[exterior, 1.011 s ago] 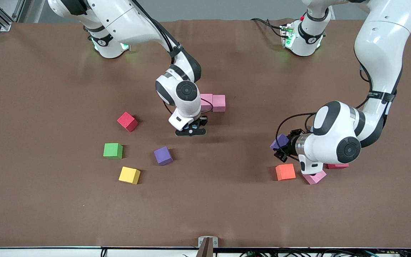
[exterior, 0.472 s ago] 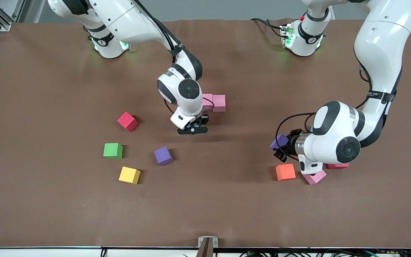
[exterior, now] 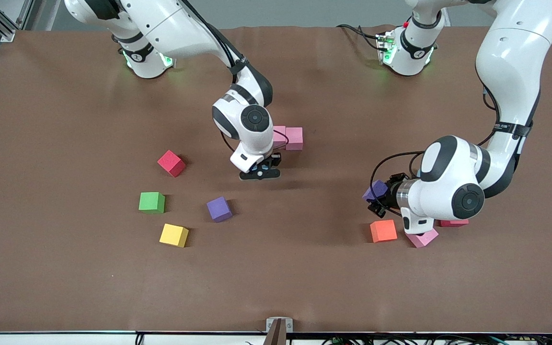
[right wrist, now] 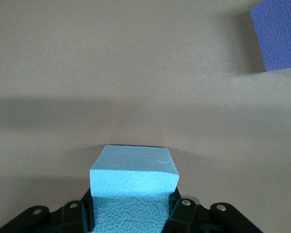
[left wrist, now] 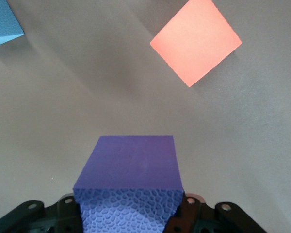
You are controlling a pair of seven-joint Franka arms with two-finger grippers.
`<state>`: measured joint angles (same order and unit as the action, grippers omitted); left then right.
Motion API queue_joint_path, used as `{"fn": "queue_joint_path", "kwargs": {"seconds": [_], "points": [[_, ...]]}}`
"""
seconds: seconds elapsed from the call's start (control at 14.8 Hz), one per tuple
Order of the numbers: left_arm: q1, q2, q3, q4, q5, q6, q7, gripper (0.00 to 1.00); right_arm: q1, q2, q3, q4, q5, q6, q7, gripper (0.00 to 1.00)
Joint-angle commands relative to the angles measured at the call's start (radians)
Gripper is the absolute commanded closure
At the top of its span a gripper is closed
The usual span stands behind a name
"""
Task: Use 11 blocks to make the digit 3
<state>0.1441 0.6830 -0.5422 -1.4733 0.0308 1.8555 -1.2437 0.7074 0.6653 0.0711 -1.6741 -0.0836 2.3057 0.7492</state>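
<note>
The light blue cube's lower edge rests on the tabletop in the right wrist view, so my right gripper needs to open.
My right gripper [exterior: 259,172] is shut on a light blue cube [right wrist: 133,187], low over the table beside two touching pink cubes [exterior: 287,137]. My left gripper [exterior: 375,201] is shut on a purple cube [exterior: 374,190], which fills the foreground of the left wrist view [left wrist: 131,174], and it hangs over the table by an orange cube [exterior: 383,230]. Loose on the table lie a red cube [exterior: 171,163], a second purple cube [exterior: 219,209], a yellow cube [exterior: 174,235] and a pink cube [exterior: 423,237]. Another red cube [exterior: 453,223] is half hidden under the left arm.
A green cube [exterior: 152,201] sits between the red and yellow ones. In the left wrist view a corner of a second light blue cube [left wrist: 2,24] shows near the orange cube [left wrist: 196,41]. The brown mat [exterior: 304,268] is bare toward the front camera.
My right gripper has shifted a little toward the pink pair with the light blue cube in it. The left arm has not moved.
</note>
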Motion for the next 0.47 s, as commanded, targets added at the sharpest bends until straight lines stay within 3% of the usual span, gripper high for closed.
{"fn": "queue_joint_path", "kwargs": {"seconds": [0.0, 0.4], "points": [[-0.001, -0.002, -0.001, 0.002, 0.023, 0.002, -0.008, 1.0, 0.003, -0.006, -0.005, -0.013, -0.016, 0.007, -0.005, 0.97], [-0.003, -0.002, -0.001, 0.002, 0.023, 0.002, -0.007, 1.0, 0.003, 0.0, -0.005, -0.013, -0.016, 0.012, -0.01, 0.97]]}}
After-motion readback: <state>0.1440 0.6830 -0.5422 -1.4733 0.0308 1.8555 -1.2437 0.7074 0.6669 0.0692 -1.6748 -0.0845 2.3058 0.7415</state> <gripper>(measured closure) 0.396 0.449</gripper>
